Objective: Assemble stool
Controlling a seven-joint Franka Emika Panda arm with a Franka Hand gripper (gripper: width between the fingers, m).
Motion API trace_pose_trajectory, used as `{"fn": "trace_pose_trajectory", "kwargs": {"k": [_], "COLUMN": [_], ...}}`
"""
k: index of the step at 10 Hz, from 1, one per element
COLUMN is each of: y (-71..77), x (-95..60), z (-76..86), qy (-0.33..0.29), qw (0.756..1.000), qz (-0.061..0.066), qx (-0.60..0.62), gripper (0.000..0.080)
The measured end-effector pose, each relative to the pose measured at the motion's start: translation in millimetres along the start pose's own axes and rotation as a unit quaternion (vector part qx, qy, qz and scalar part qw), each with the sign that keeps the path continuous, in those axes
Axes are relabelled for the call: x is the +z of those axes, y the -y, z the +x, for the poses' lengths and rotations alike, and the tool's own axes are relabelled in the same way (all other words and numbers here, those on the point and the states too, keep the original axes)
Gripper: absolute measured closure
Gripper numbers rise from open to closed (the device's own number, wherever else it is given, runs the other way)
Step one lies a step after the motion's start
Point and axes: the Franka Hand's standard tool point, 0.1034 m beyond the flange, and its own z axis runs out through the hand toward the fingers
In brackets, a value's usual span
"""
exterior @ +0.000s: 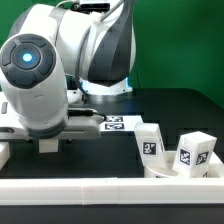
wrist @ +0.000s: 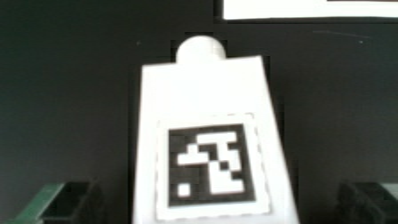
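Note:
My dark fingers stand on either side of the white stool leg [wrist: 214,165], so closing now would catch it. It is time for my gripper to close on the leg.
In the wrist view a white stool leg [wrist: 205,120] lies on the black table, with a rounded peg [wrist: 201,46] at its far end and a black-and-white tag [wrist: 217,165] on top. My gripper [wrist: 210,206] is open. Its dark fingers [wrist: 50,204] stand on either side of the leg, clear of it. In the exterior view the gripper [exterior: 45,144] hangs low over the table at the exterior view's left, and the arm hides all but the white end of that leg. Two more tagged legs [exterior: 150,140] [exterior: 195,150] stand upright at the exterior view's right.
The marker board [exterior: 115,123] lies flat behind the gripper and shows as a white edge [wrist: 311,8] beyond the leg's peg. A long white rail [exterior: 100,190] runs along the table's front, with the round white stool seat behind it, under the right-hand legs.

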Motion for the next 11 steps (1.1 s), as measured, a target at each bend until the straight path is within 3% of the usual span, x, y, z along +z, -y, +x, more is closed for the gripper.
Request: {"fn": "trace_pose_trajectory", "kwargs": {"k": [1,3,4,5,7,9,11], "y": [0.1,-0.7,-1.7,-3.0,-0.6,19.6,58.9], "x": [-0.5,-0.1,0.0,0.4,-8.1,-39.5,-73.6], "z": [0.0,-0.1,-0.4,-0.8,-3.6,-14.7,-24.9], "qy": [0.0,0.0,0.0,0.0,-0.005,-0.019,-0.033], "qw": [1.0,1.0,1.0,1.0,1.0,1.0,0.998], "qz": [0.0,0.001,0.001,0.002,0.002,-0.004,-0.017], "qx": [-0.002,-0.001,-0.002,-0.004,-0.002,0.019,0.046], "gripper": [0.0151,0.0397,0.0397,0.0463,0.0463,0.0463,0.0462]}}
